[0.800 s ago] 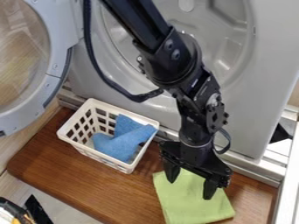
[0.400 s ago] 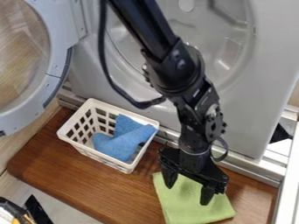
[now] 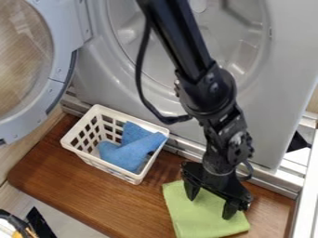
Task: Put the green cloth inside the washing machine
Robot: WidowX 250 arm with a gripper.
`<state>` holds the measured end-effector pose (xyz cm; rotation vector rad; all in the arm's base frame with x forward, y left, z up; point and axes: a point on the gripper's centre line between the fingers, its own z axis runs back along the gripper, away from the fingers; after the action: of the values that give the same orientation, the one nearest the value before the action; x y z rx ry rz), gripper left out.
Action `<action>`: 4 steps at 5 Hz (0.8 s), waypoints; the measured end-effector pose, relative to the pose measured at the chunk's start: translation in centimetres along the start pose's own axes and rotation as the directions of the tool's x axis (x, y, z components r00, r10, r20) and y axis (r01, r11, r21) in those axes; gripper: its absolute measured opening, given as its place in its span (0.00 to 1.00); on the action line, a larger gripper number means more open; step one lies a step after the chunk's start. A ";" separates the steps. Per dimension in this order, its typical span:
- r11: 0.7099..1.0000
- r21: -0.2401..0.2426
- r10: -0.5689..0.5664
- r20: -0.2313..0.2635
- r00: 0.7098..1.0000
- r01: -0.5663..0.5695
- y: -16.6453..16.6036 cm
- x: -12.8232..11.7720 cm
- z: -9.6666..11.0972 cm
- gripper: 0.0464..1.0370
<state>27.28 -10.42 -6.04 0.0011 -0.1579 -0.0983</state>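
Next, my gripper picks up the green cloth (image 3: 200,223) by its middle to put the cloth inside the washing machine.
The black gripper (image 3: 210,204) hangs over the upper part of the green cloth (image 3: 200,223), its two fingers spread well apart, one to the left and one to the right. The cloth lies flat on the wooden board at the lower right; whether the fingertips touch it I cannot tell. Behind the arm stands the grey washing machine (image 3: 105,88), its round opening exposed and its door (image 3: 59,69) swung out to the left.
A white plastic basket (image 3: 90,157) with a blue cloth (image 3: 129,151) in it stands on the wooden board (image 3: 74,186), left of the gripper. A metal rail runs along the machine's foot. Dark objects lie at the lower left corner.
The arm and gripper have shifted to the right and slightly down over the green cloth, with the fingers still apart. The cloth and basket have kept their places.
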 end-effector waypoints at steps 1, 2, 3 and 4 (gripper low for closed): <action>0.999 -0.014 -0.032 -0.024 0.999 0.031 -0.6 0.8 -1.6 0.96; 1.000 -0.019 -0.024 -0.049 0.999 0.023 -0.7 2.0 -2.3 0.96; 0.999 -0.046 -0.012 -0.052 0.999 0.010 -0.8 2.5 -2.6 0.92; 0.999 -0.048 0.007 -0.052 0.999 -0.009 -0.4 2.6 -2.6 0.68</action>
<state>30.21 -11.08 -8.22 -0.0453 -0.1035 -0.0938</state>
